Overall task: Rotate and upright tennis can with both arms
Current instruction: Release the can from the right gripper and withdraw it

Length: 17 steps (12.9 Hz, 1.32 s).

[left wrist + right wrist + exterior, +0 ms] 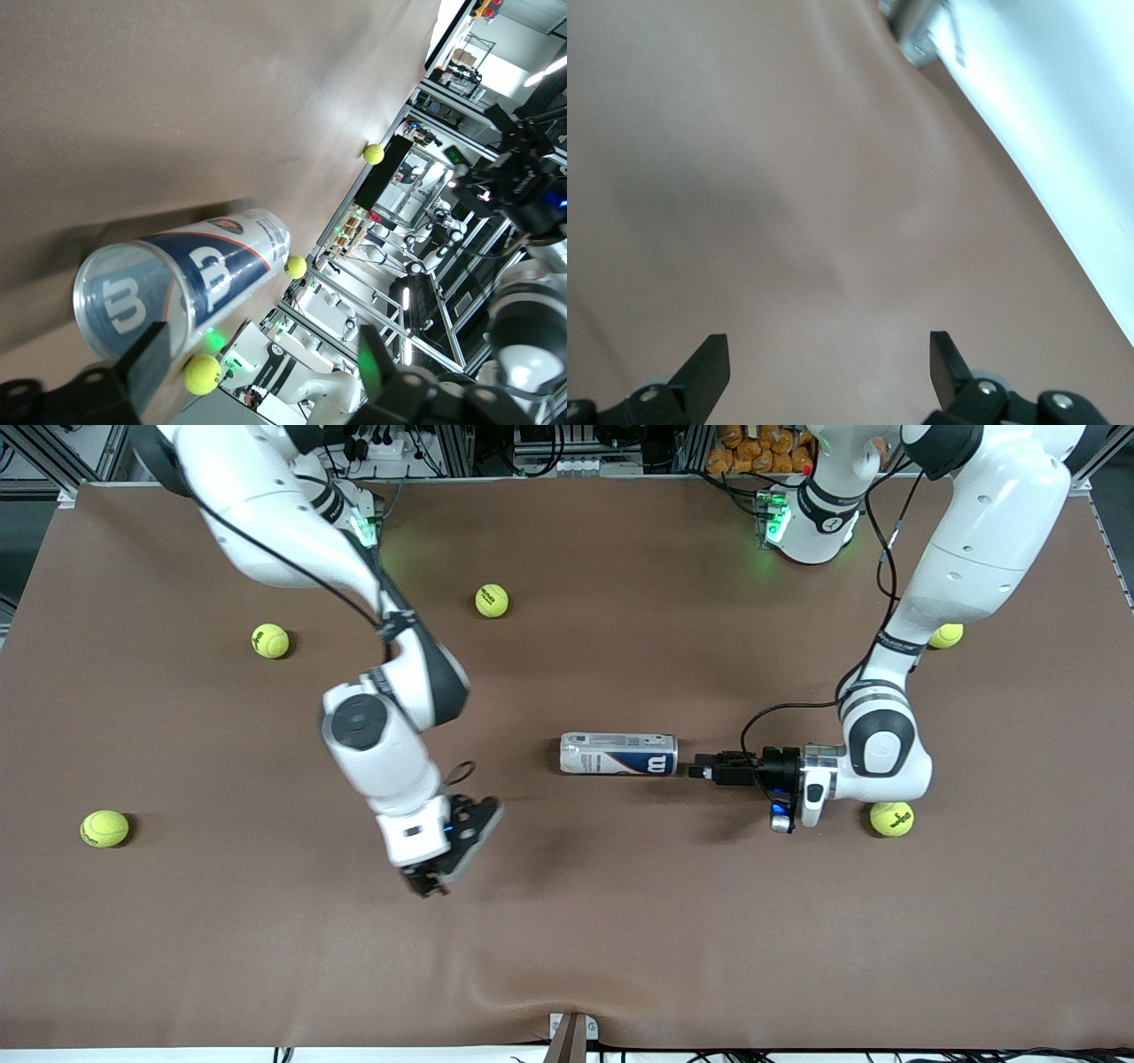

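Note:
The tennis can (618,754) needs to be rotated and set upright, so my left gripper needs to grab its open rim at the navy-blue label end (676,755) next.
The tennis can (618,754) lies on its side in the middle of the brown table, with its navy-blue label end toward the left arm's end. My left gripper (702,769) is low and level, just off that end of the can, not touching it. In the left wrist view the can (177,283) lies close ahead, beside one finger (149,361), and my left gripper (259,367) is open and empty. My right gripper (427,884) hangs over bare table, toward the right arm's end from the can. The right wrist view shows it (826,365) open, with only cloth below.
Several yellow-green tennis balls lie about: one (891,818) beside the left wrist, one (946,636) by the left forearm, and others (492,600), (270,640), (104,828) toward the right arm's end. The table's front edge has a clamp (571,1036).

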{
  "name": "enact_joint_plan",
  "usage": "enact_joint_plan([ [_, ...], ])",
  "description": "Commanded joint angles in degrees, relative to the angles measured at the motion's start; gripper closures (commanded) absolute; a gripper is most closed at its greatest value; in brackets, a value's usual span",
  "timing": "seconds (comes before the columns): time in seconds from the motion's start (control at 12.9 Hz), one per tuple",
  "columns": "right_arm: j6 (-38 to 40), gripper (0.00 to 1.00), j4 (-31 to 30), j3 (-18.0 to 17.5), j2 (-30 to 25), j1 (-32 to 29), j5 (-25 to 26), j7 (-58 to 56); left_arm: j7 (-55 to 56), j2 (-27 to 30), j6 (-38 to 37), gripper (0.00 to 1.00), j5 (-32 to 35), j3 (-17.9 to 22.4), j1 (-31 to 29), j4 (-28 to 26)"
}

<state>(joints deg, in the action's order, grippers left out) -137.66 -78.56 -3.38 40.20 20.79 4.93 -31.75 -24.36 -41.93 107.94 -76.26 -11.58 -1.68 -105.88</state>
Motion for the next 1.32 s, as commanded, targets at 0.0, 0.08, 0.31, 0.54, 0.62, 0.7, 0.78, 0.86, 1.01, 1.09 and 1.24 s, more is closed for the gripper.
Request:
enact_joint_plan([
  [0.0, 10.3, 0.00, -2.4, 1.3, -8.0, -1.5, -0.6, 6.5, -3.2, -1.2, 2.3, 0.14, -2.6, 0.0, 1.6, -0.5],
  [0.08, 15.3, 0.00, -2.3, 3.0, -9.2, -1.2, -0.6, 10.0, -3.3, -1.5, 2.3, 0.14, -2.6, 0.0, 1.7, -0.5],
  [0.31, 24.5, 0.00, -2.4, 5.0, -14.2, -3.1, -0.7, 12.2, -3.3, -2.2, 2.4, 0.35, -2.8, -0.1, 1.9, -0.3],
  [0.54, 33.6, 0.00, -2.4, 5.3, -19.3, -8.9, -0.7, 12.1, -4.0, -3.2, 2.8, 0.66, -7.0, 0.0, 4.0, 0.1],
  [0.62, 35.3, 0.00, -2.7, 5.2, -20.6, -11.3, -0.9, 12.1, -4.0, -3.2, 3.2, 0.75, -7.6, 0.0, 4.2, 0.2],
  [0.7, 35.9, 0.00, -3.6, 5.1, -22.4, -13.8, -2.2, 12.1, -4.0, -3.2, 3.4, 0.81, -7.7, 0.0, 4.7, 0.4],
  [0.78, 37.1, 0.00, -5.3, 5.1, -24.9, -15.5, -3.9, 12.1, -3.9, -2.7, 3.5, 0.85, -7.8, 0.0, 4.8, 0.5],
  [0.86, 38.7, 0.00, -7.0, 5.1, -27.2, -16.6, -4.6, 12.3, -3.2, -2.0, 3.5, 0.93, -7.6, 0.0, 4.5, 0.6],
  [1.01, 39.2, 0.00, -10.1, 5.1, -30.9, -19.4, -5.7, 14.1, -1.3, 0.1, 3.6, 1.00, -7.1, 0.2, 4.3, 1.2],
  [1.09, 39.7, 0.00, -10.8, 5.1, -32.7, -19.7, -5.7, 14.2, 1.2, 1.6, 3.7, 1.00, -6.9, 0.3, 4.4, 2.0],
  [1.24, 44.7, 0.00, -10.4, 5.2, -35.2, -19.8, -5.7, 18.9, 10.7, 4.6, 3.9, 1.00, -4.2, 0.5, 5.4, 5.0],
])
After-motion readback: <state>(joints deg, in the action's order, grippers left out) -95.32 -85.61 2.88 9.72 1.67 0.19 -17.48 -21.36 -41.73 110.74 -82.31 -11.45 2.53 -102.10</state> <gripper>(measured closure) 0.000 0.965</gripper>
